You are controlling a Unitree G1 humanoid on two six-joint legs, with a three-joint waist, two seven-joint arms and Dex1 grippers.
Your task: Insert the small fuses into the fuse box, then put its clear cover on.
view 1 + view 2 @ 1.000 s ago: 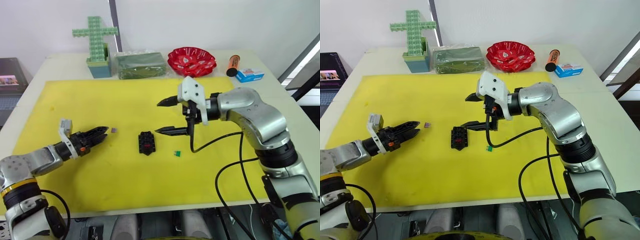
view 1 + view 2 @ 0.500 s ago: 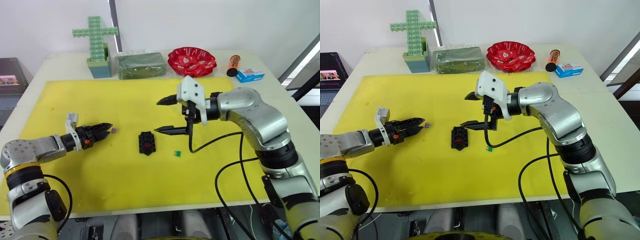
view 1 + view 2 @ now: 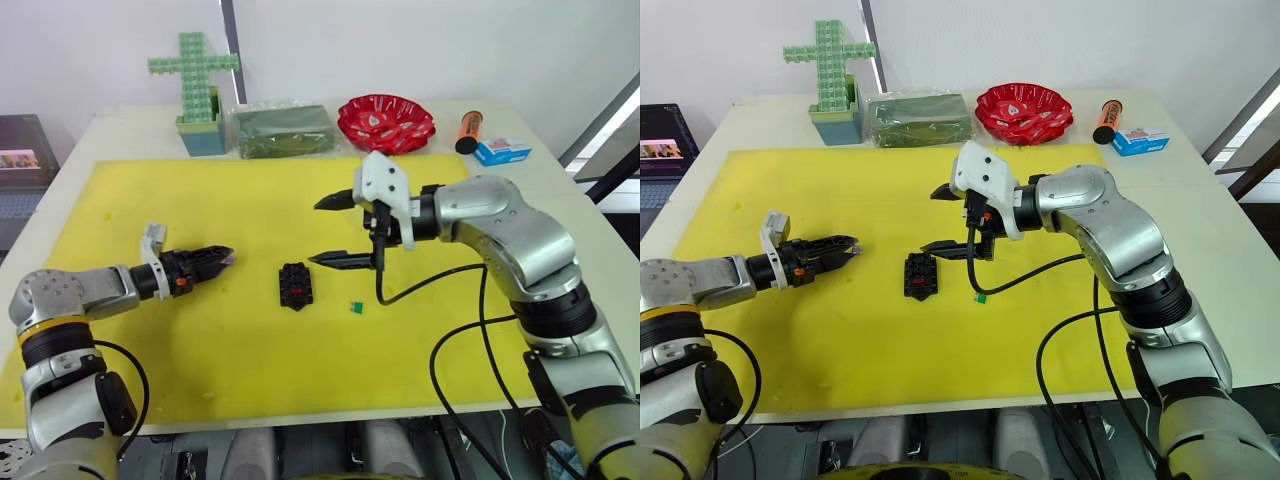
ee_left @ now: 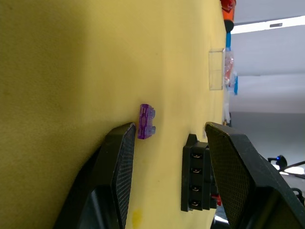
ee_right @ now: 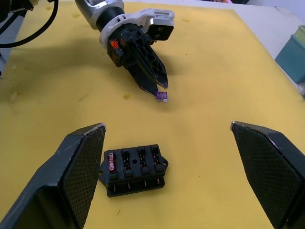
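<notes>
The purple fuse's prongs should stay free for the fuse box (image 4: 196,176). My left gripper should next grab the fuse by its purple plastic body (image 4: 143,122).
The black fuse box (image 3: 294,285) lies mid-mat on the yellow mat (image 3: 250,350), with a red fuse (image 5: 111,162) seated in one end slot. To its left lies a purple fuse (image 4: 146,122), flat on the mat. My left gripper (image 4: 170,126) is open and low over the mat, one fingertip (image 4: 125,138) almost touching that fuse. A green fuse (image 3: 354,307) lies just right of the box. My right gripper (image 3: 318,232) hovers wide open above and right of the box, empty. A small glassy piece (image 4: 217,69), likely the clear cover, shows far off.
Along the table's back edge stand a green block cross (image 3: 195,85), a clear bag of green material (image 3: 283,128), a red bowl (image 3: 386,120), an orange tube (image 3: 467,128) and a blue-and-white carton (image 3: 500,151). A laptop (image 3: 20,160) sits off the left side.
My left gripper has slid right along the mat until its tips reach the purple fuse. The right arm and the fuse box have stayed put.
</notes>
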